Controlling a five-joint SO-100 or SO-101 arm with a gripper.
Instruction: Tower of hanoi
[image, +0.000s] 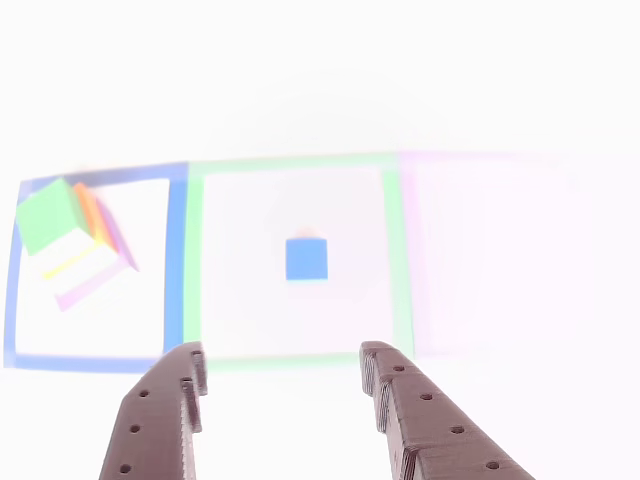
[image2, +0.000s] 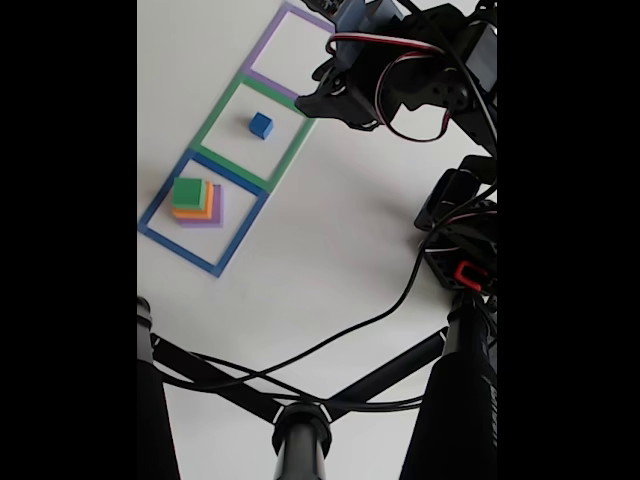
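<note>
My gripper should grab the small blue cube (image: 306, 259) by its opposite sides next and set it on the green block, since the cube is still off the stack and in the green square.
The small blue cube (image: 306, 259) (image2: 261, 125) sits alone in the middle of the green square outline (image: 194, 270) (image2: 225, 95). Inside the blue square outline (image: 176, 260) (image2: 160, 235) there is a stack. It has the green cube (image: 48, 215) (image2: 186, 191) on top, the orange cube (image: 92, 212) (image2: 192, 212) under it, and the pale-purple slab (image: 95, 278) (image2: 216, 205) at the bottom. In the other view my gripper (image: 283, 352) is open, its two brown fingers spread wide just short of the blue cube and holding nothing. In the fixed view the gripper (image2: 312, 103) hovers at the green outline's right edge.
A purple square outline (image: 410, 250) (image2: 262, 45) lies beyond the green one and has nothing in it. The arm's motors and red-white cables (image2: 400, 80) fill the upper right of the fixed view. Black stand bars (image2: 300, 425) and a cable (image2: 380, 315) cross the bottom.
</note>
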